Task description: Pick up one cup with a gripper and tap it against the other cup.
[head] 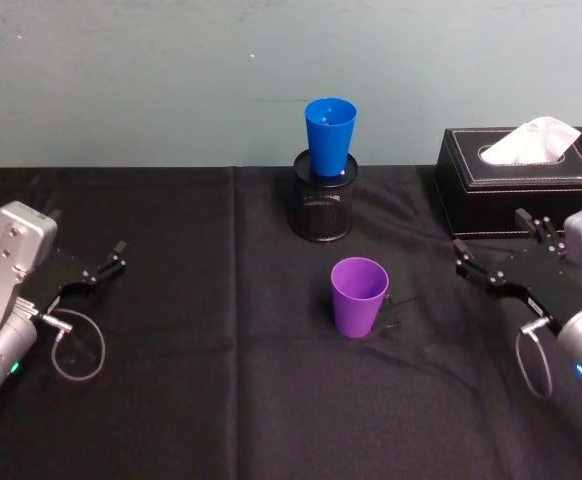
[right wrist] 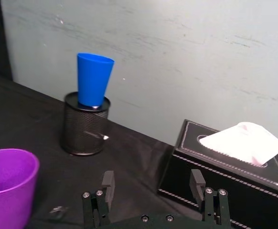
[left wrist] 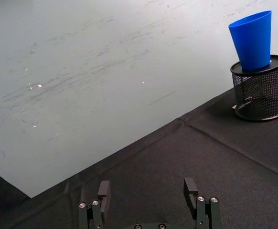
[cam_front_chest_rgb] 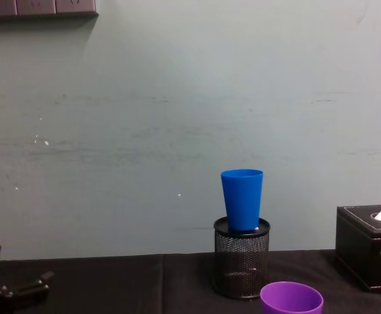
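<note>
My right gripper grabs the purple cup by its outer side (right wrist: 11, 202) next, to tap the purple cup against the blue cup (right wrist: 93, 80).
A purple cup (head: 359, 296) stands upright on the black cloth in the middle of the table, and shows too in the right wrist view (right wrist: 7, 186) and the chest view (cam_front_chest_rgb: 291, 299). Behind it a blue cup (head: 329, 134) sits upright on the closed top of a black mesh pen holder (head: 321, 208). My left gripper (head: 87, 240) rests open at the table's left side, far from both cups, with nothing between its fingers (left wrist: 104, 191). My right gripper (head: 491, 234) hovers open at the right, level with the purple cup, and it too holds nothing (right wrist: 152, 181).
A black tissue box (head: 521, 178) with a white tissue stands at the back right, just behind my right gripper. A pale green-grey wall (cam_front_chest_rgb: 177, 131) closes off the back of the table. Black cloth (head: 201, 400) covers the whole tabletop.
</note>
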Available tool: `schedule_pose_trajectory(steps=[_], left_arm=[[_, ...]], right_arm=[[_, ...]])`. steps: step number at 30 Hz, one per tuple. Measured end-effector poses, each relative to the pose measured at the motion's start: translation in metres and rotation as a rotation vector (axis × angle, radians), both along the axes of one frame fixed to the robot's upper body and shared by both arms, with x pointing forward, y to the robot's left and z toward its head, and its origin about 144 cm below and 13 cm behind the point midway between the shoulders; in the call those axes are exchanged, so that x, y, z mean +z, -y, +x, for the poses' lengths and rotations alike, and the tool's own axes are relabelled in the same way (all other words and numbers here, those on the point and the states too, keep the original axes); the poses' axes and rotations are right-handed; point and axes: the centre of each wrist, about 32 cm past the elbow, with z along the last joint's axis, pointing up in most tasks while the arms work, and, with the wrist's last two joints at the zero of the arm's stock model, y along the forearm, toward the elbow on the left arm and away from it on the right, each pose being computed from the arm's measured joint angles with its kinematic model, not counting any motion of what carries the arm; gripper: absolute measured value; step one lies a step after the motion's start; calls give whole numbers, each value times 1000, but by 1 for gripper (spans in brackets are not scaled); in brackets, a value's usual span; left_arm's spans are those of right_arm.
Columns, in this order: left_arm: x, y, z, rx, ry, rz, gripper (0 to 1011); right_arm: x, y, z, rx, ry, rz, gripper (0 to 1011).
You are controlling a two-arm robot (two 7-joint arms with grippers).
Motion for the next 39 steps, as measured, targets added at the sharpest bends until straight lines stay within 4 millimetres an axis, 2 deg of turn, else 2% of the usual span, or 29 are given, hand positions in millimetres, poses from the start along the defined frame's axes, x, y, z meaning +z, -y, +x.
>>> schedule_pose_trajectory(steps=[10,17,27,39], left_arm=[[0,0,0,0,0,0,1000],[0,0,0,0,0,0,1000],[0,0,0,0,0,0,1000],[0,0,0,0,0,0,1000]], right_arm=[[-14,8,-32,132,-78,91,1003],[-35,0,-48,262,-127,113,1003],[-45,-18,-39,323,-132,111,1003],[-43,-43,-13,349,-141,127,1003]])
